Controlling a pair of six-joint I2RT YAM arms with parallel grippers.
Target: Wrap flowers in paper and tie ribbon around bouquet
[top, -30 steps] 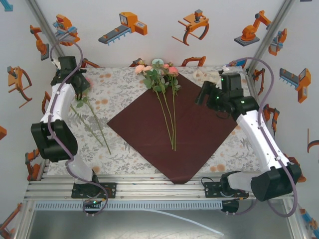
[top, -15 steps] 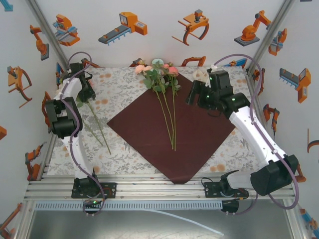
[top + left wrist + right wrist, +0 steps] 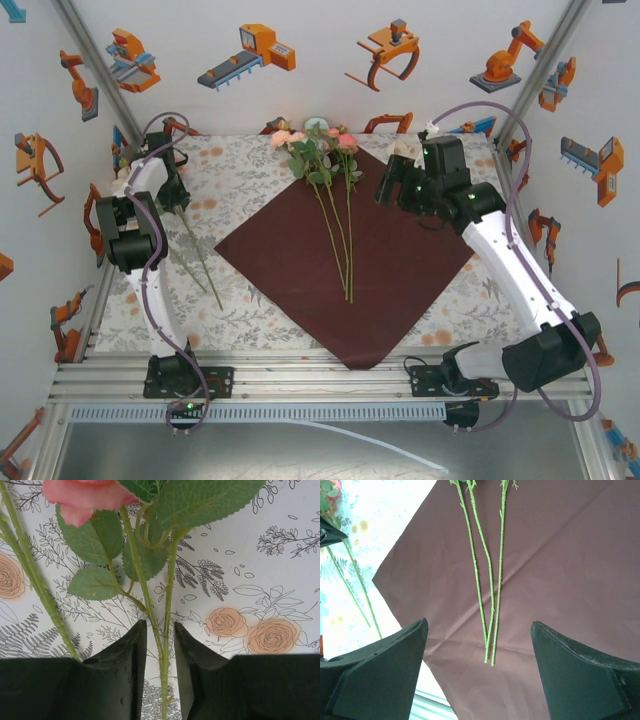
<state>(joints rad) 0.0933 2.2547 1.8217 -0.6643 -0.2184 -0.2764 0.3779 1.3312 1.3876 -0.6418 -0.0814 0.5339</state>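
My left gripper grabs the pink flower by its green stem just below the leaves next, to lay it bloom-outward on the paper.
The dark red paper (image 3: 400, 260) lies flat as a diamond mid-table, also under my right wrist (image 3: 570, 555). Three flowers (image 3: 335, 215) rest on it with blooms toward the back and their stems (image 3: 490, 580) nearly parallel. Two more flowers (image 3: 200, 260) lie on the cloth at the left. My left gripper (image 3: 172, 190) (image 3: 159, 624) is low over them, jaws open but narrow, straddling one green stem (image 3: 164, 655) with a slim gap each side; a pink bloom (image 3: 80, 497) sits ahead. My right gripper (image 3: 385, 188) (image 3: 479, 624) hovers wide open over the paper's back right, holding nothing. The ribbon is out of view.
A leaf-and-rose printed tablecloth (image 3: 250, 170) covers the table. Walls close in at the back and both sides. A metal rail (image 3: 300, 375) runs along the near edge, and the paper's front corner (image 3: 362, 362) reaches it. A second stem (image 3: 35, 585) lies left of my left jaw.
My left arm came down near the far left corner, bringing its gripper low over a loose flower stem with the jaws narrowing. My right gripper drifted a little toward the back left, still open.
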